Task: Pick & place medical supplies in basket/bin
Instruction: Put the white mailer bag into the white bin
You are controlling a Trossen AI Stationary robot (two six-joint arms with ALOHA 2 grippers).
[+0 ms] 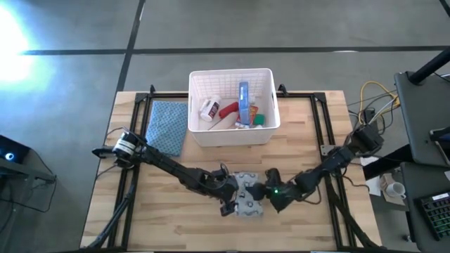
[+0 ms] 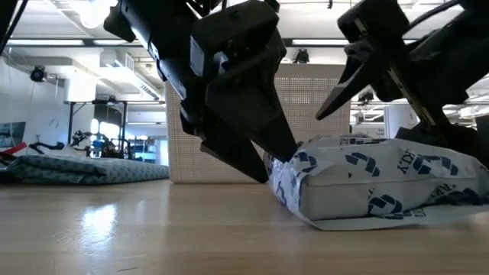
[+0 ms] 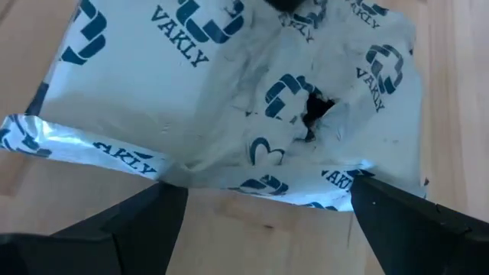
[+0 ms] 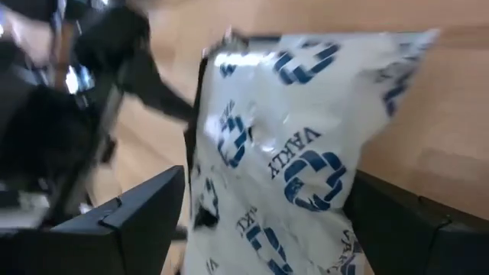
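I should next hold the pouch by its blue-printed edge (image 4: 267, 241) with my right gripper, so that the pouch can go in the basket.
The grey-white patterned pouch (image 1: 247, 197) lies flat on the table, in front of the white slotted basket (image 1: 230, 135). The basket holds a white pill bottle (image 1: 208, 108), a red tube (image 1: 228, 109), a flat blue pack (image 1: 243, 101) and small coloured boxes (image 1: 256, 117). My left gripper (image 1: 229, 199) is open at the pouch's left end, low over the table. My right gripper (image 1: 271, 196) is open at the pouch's right end. In the right wrist view the pouch (image 4: 290, 153) reaches in between its two fingers. My left gripper comes slanting down from the table's left. One fingertip (image 3: 365, 187) meets the pouch's sealed edge (image 3: 336, 177); the other finger (image 3: 145, 218) stands beside that edge. The pouch rests on the table. My right gripper has a finger on each side of the pouch; I cannot tell whether they touch it.
A blue textured cloth (image 1: 167, 125) lies flat left of the basket. Dark frame rails (image 1: 138, 133) run along the table's left and right sides. Cables and equipment (image 1: 373, 105) stand off the right edge. Bare wood (image 1: 162, 218) shows near the front edge.
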